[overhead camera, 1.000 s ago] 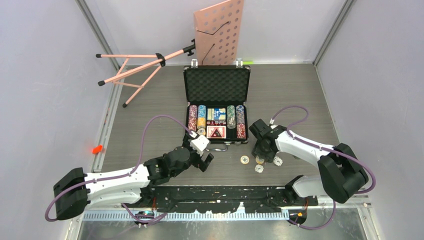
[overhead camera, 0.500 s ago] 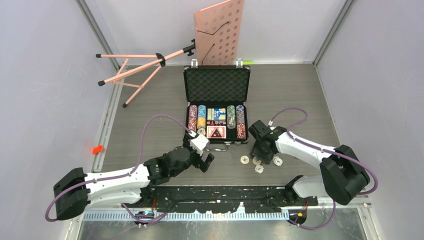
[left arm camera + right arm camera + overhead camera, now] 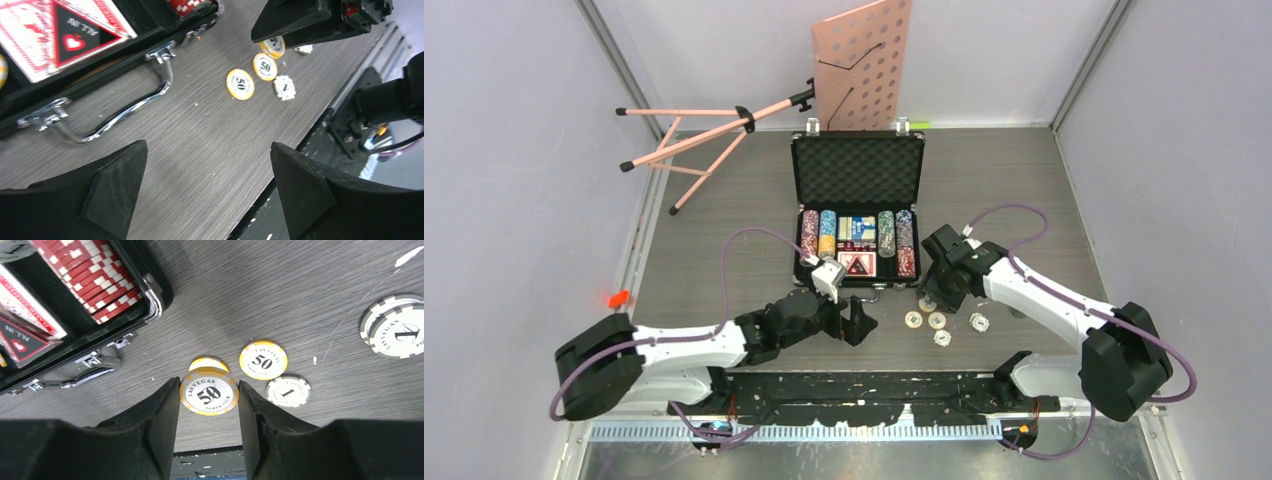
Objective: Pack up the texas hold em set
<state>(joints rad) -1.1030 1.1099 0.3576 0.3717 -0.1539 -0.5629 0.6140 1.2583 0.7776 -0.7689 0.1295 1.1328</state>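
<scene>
My left gripper grabs the held yellow chip by the chip's flat sides next, to slot it into the case, as this leaves the chip's rim free.
The black briefcase (image 3: 857, 170) lies open at mid-table, with rows of poker chips (image 3: 886, 233) and card decks (image 3: 857, 229) in its base. Its silver handle (image 3: 120, 112) faces the arms. My right gripper (image 3: 209, 390) is shut on two stacked yellow 50 chips (image 3: 209, 391), held by their edges just above the table, right of the case's front corner (image 3: 931, 297). Several loose chips lie below it: a yellow 50 (image 3: 263, 360), a white 1 (image 3: 288, 390), another yellow (image 3: 913, 320). My left gripper (image 3: 207, 150) is open and empty, low over the table in front of the handle (image 3: 856, 322).
A pink music stand (image 3: 861, 62) lies against the back wall behind the case, its tripod legs (image 3: 689, 140) stretching left. A stack of white chips (image 3: 397, 332) sits right of the loose ones. The black base rail (image 3: 864, 385) runs along the near table edge.
My left arm has swung right, bringing its open gripper in front of the case handle. My right gripper has lifted two stacked yellow 50 chips toward the case.
</scene>
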